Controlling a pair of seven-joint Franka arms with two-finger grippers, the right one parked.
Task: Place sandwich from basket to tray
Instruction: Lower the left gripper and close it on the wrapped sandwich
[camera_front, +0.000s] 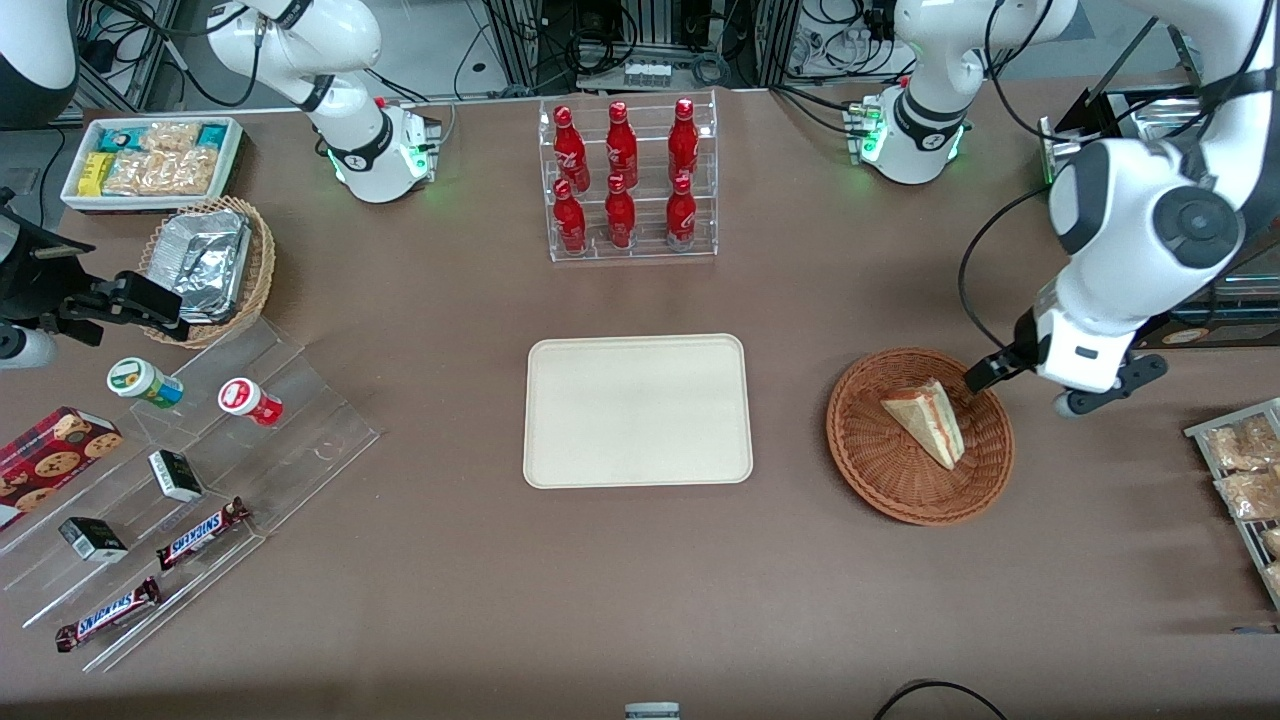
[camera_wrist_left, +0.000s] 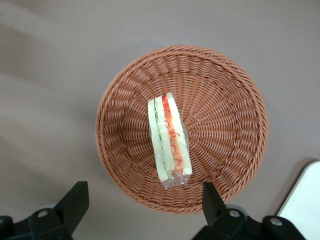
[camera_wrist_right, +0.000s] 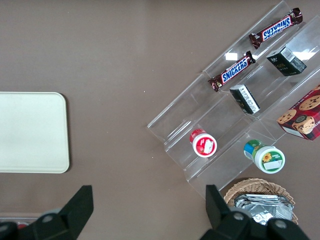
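I should move the sandwich from the basket onto the cream tray (camera_front: 638, 410) next, so my gripper should grab the sandwich by its wide end (camera_front: 915, 403).
The sandwich (camera_front: 925, 420), a wrapped wedge of white bread with pink, red and green layers, lies in the round reddish-brown basket (camera_front: 880, 470) toward the working arm's end of the table. Beside the basket, nearer the middle of the table, the cream tray (camera_front: 638, 410) holds nothing. My gripper (camera_front: 990, 372) hangs open above the basket's rim, a little farther from the front camera than the sandwich. The left wrist view looks straight down on the sandwich (camera_wrist_left: 169, 142) in the basket (camera_wrist_left: 225, 100). My gripper (camera_wrist_left: 144, 205) is spread wide over the rim with nothing held, and a corner of the tray (camera_wrist_left: 307, 200) shows.
A clear rack of red bottles (camera_front: 628, 180) stands farther from the front camera than the tray. Toward the parked arm's end are a tan basket of foil trays (camera_front: 205, 265), a white bin of snacks (camera_front: 150, 160) and clear steps with snack items (camera_front: 180, 480). Packets (camera_front: 1245, 470) lie at the working arm's table edge.
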